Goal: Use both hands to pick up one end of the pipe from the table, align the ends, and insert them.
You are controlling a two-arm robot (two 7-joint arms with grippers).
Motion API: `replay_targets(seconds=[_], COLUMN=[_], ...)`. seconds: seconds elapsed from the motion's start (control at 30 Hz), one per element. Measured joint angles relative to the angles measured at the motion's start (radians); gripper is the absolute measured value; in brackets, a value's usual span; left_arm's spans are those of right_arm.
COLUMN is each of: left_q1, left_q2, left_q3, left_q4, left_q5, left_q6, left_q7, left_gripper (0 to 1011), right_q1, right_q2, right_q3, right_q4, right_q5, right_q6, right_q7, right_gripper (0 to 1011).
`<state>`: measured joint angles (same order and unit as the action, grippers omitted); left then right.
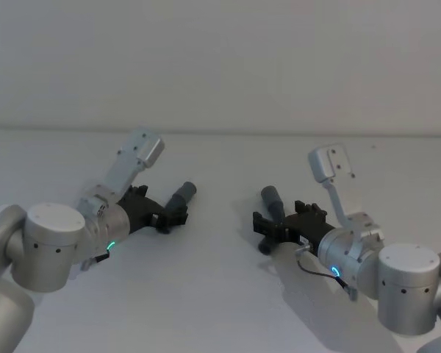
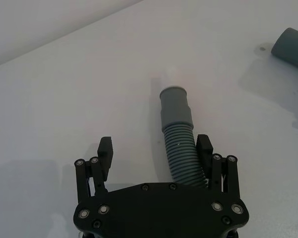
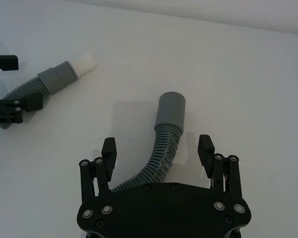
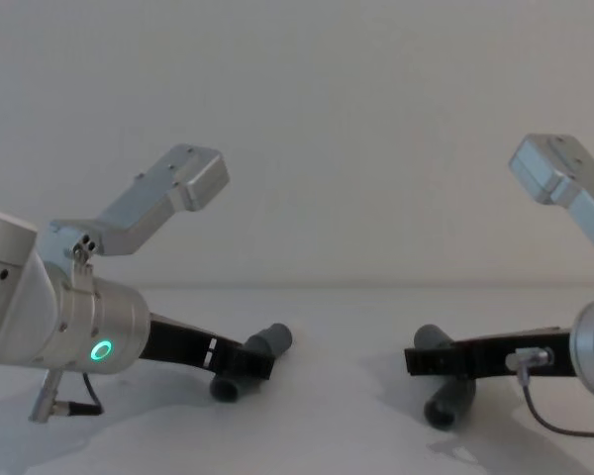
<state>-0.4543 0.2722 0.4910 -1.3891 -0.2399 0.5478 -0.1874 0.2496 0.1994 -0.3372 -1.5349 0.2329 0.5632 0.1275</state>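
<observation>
My left gripper grabs the pipe piece by its ribbed middle [image 2: 183, 154] next, so the pipe piece's cuff with the white tip [image 2: 175, 106] stays free to be inserted.
Two dark-grey ribbed pipe pieces lie on the white table [image 1: 220, 301], a hand-width apart. My left gripper [image 2: 155, 147] stands open around the left pipe piece [image 2: 178, 134], whose ribbed middle lies close against one finger [image 2: 204, 148]. Its cuff bears a white tip [image 3: 84, 66] that points towards the back wall. My right gripper [image 3: 157, 147] is open too, straddling the bent ribbed part of the right pipe piece [image 3: 170, 113], whose plain grey cuff points away from the wrist. In the head view the left gripper [image 1: 164, 218] and right gripper [image 1: 267, 232] sit low over the table, facing inward.
A plain white wall rises behind the table's far edge [image 1: 220, 132]. Bare table surface lies between the two pipe pieces and in front of them. Both silver arms [image 4: 89, 336] come in from the lower corners.
</observation>
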Motion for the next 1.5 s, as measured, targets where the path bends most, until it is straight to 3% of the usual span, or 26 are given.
replay_targets(seconds=[0.77,1.3,1.5], left_q1=[0.023,0.019,0.017], left_q2=[0.0,0.001,0.001], left_q3=[-0.031,-0.032,-0.031], left_q4=[-0.014,-0.008,-0.006], left_q5=[-0.004,0.004,0.007], left_q6=[0.0,0.003,0.003], left_q7=[-0.018,-0.039,-0.044], left_gripper=[1001,1000,867], right_q1=[0.029,0.033,0.034], right_q2=[-0.023,-0.031,-0.033], right_q3=[-0.016,-0.013,-0.013], right_q4=[0.061,0.08,0.082], right_q5=[-0.04,-0.053,-0.055], right_q6=[-0.017,-0.038,-0.041], right_q7=[0.002,0.004,0.005], right_gripper=[993,993,993])
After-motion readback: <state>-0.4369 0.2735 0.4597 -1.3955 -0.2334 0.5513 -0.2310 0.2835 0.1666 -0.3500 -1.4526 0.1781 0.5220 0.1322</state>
